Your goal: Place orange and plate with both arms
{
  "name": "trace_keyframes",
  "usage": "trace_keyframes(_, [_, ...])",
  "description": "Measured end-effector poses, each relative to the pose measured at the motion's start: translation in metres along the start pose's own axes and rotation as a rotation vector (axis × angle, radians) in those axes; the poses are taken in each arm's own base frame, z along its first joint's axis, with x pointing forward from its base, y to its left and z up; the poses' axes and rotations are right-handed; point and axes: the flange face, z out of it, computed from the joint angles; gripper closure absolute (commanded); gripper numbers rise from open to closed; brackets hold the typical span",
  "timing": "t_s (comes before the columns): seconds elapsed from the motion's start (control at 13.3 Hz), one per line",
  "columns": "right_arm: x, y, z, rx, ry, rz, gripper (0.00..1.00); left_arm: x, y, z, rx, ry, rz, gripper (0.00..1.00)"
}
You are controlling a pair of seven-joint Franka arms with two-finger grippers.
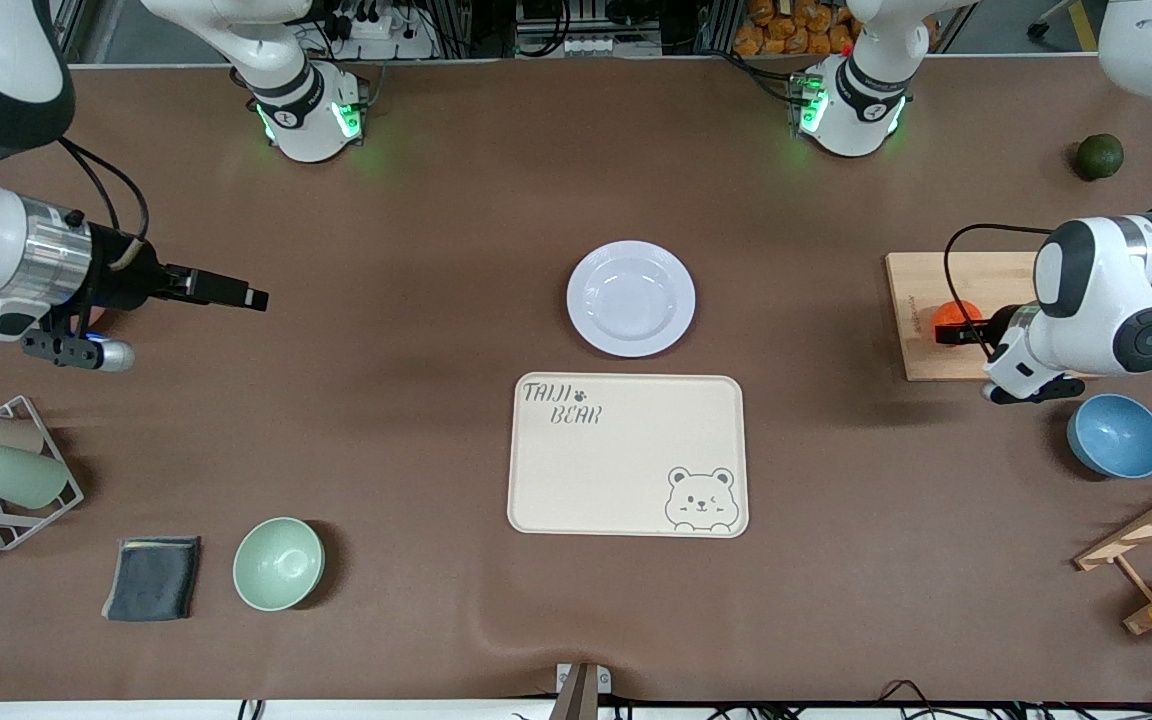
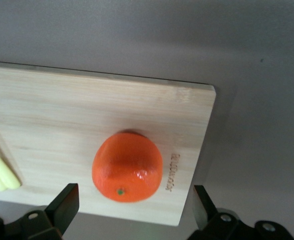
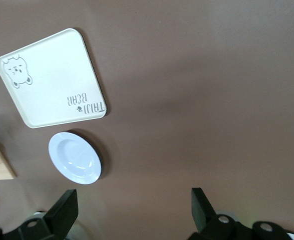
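Observation:
My left gripper grabs the orange around its round body [image 1: 957,314] next, to place the orange on the plate [image 1: 631,298].
The orange [image 1: 952,311] [image 2: 127,166] lies on a wooden cutting board [image 1: 921,300] [image 2: 86,125] toward the left arm's end of the table. My left gripper [image 1: 948,334] [image 2: 135,194] hovers right over it, open, one finger [image 2: 65,201] on each side of the fruit and neither touching it. The pale plate [image 1: 631,298] [image 3: 74,158] sits bare at mid-table, just farther from the front camera than the cream bear-print tray [image 1: 628,455] [image 3: 51,80]. My right gripper [image 1: 254,297] [image 3: 134,200] hangs open and empty over bare table toward the right arm's end.
A dark green fruit [image 1: 1099,156] lies near the left arm's base. A blue bowl [image 1: 1116,435] and a wooden rack [image 1: 1151,535] stand nearer the front camera than the board. A green bowl [image 1: 278,563], dark cloth [image 1: 153,577] and cup rack [image 1: 1,470] occupy the right arm's end.

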Motion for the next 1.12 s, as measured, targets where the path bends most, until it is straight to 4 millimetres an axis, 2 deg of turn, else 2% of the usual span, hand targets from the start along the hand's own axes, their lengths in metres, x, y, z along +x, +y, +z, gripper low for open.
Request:
trace_keyframes(0.3, [0.005,0.000,0.023,0.128,-0.027,0.044,0.00,-0.008,0.003,0.032,0.046,0.015,0.043,0.00])
trace_keyframes(0.52, [0.009,0.005,0.051,0.216,-0.053,0.089,0.00,-0.011,-0.007,0.040,0.075,0.012,0.052,0.00])
trace_keyframes(0.67, [0.009,0.011,0.072,0.268,-0.067,0.091,0.00,-0.012,-0.007,0.045,0.075,0.010,0.055,0.00])
trace_keyframes(0.75, [0.007,0.014,0.084,0.300,-0.075,0.077,0.00,-0.012,-0.006,0.049,0.073,0.010,0.058,0.52])
trace_keyframes(0.82, [0.006,0.018,0.094,0.324,-0.077,0.061,0.00,-0.012,-0.005,0.052,0.071,0.012,0.060,0.75])
trace_keyframes(0.97, [0.006,0.025,0.112,0.353,-0.066,0.039,0.00,-0.012,-0.004,0.055,0.069,0.017,0.063,0.83])
trace_keyframes(1.12, [0.004,0.022,0.132,0.391,-0.058,0.035,0.00,-0.011,-0.002,0.051,0.070,0.030,0.066,0.93])
